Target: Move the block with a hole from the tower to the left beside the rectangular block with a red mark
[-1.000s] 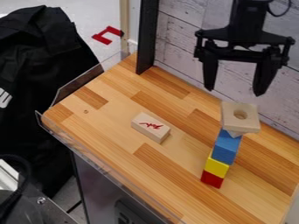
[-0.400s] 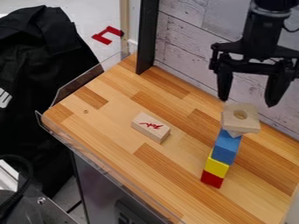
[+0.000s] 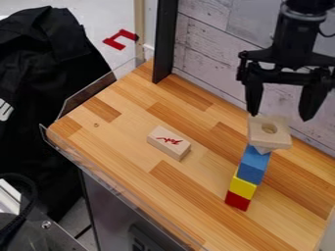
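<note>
I should next grab the sides of the block with a hole with my gripper, so that I can set that block beside the rectangular block with a red mark.
My black gripper hangs at the upper right with its fingers spread wide and nothing between them. The tips are just above and behind the tower's top, the left one close to the block's back left corner. That top piece is a pale wooden block with a round hole. Below it come a small light wooden piece, a blue part, a yellow block and a red block at the bottom. Left of the tower lies the rectangular wooden block with a red mark, flat on the table.
The wooden table has a clear plastic rim along its front left edge. A black post stands at the back edge, beside a whitewashed plank wall. Black cloth hangs beyond the left side.
The gripper has moved right and down in the view, closer to the tower's top, with only a slight shift since the middle frame. The blocks have stayed where they were.
</note>
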Robot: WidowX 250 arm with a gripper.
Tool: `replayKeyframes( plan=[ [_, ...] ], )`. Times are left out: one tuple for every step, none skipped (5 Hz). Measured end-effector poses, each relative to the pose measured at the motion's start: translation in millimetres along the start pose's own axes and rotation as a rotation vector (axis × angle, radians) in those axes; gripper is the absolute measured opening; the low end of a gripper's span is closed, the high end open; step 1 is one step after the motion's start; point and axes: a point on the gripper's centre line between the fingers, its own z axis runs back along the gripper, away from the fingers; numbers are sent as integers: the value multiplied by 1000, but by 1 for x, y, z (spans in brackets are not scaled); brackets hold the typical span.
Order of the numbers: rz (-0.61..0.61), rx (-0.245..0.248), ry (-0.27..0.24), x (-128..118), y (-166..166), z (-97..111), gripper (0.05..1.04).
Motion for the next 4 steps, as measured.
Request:
replayKeyframes(
  plan=[
    [2,10,7,0,1,-3,1000],
    [2,47,37,0,4,-13,1000],
    [5,50,39,0,4,-14,1000],
    [5,44,36,1,3,-14,1000]
  ],
)
